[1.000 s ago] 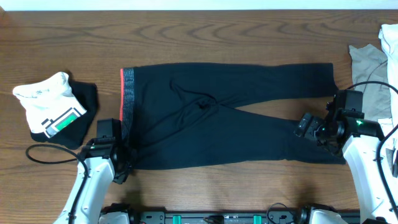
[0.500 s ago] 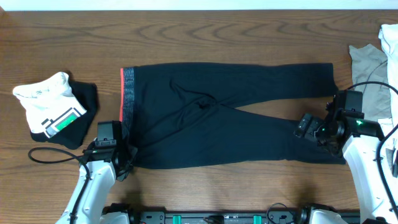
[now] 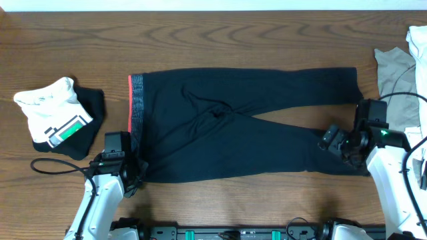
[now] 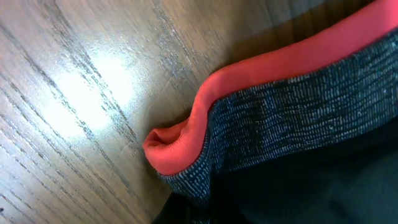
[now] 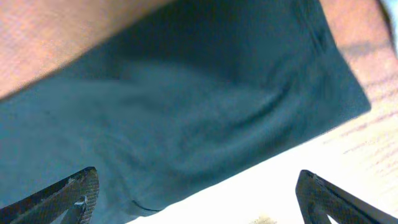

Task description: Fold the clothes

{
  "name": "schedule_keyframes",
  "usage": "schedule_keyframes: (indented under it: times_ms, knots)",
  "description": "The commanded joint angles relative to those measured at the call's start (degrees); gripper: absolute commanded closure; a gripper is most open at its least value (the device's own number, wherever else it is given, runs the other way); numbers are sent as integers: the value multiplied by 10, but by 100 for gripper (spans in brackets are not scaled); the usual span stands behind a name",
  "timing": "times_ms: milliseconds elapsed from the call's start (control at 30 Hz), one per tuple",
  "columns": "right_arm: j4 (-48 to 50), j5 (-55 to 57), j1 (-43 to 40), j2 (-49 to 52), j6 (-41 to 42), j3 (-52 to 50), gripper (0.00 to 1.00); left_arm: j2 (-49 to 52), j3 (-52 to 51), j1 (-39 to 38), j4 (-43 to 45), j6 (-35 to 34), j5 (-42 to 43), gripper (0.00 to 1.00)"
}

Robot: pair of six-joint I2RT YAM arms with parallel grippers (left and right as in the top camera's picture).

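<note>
My right gripper grabs the nearer leg of the black pants [image 3: 227, 127] by its hem end next, to fold that leg over the other leg.
The clothes here are black pants [image 3: 227, 127] lying flat on the table, their grey-and-red waistband [image 3: 136, 113] to the left and both legs running right. My left gripper [image 3: 135, 172] sits at the waistband's near corner and is shut on it. In the left wrist view the waistband [image 4: 273, 118] puckers into a red fold right at the jaws. My right gripper [image 3: 332, 141] hovers over the nearer leg's end. There its fingers [image 5: 78, 193] stand wide open with the pants leg [image 5: 199, 106] and its hem just beyond them, nothing held.
A folded white top with a green patch [image 3: 57, 120] rests on a black garment at the left. A grey-beige top [image 3: 395, 73] and a white cloth [image 3: 417, 40] lie at the right edge. Cables trail by both arms.
My left gripper has closed on the waistband's near corner and drawn slightly toward the table's front edge. The right gripper has shifted a little nearer over the leg end, still open.
</note>
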Motion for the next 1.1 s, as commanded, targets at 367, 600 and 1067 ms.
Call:
schedule_keyframes:
  times_ms: [367, 600, 1067]
  knots:
    - [67, 17, -143, -2, 69, -77, 1, 0, -5, 3, -9, 85, -5, 94]
    - [121, 13, -190, -2, 81, -130, 6, 0, -5, 3, -9, 85, -5, 94]
    - [226, 18, -218, -2, 94, -186, 42, 0, -5, 3, -9, 85, -5, 94]
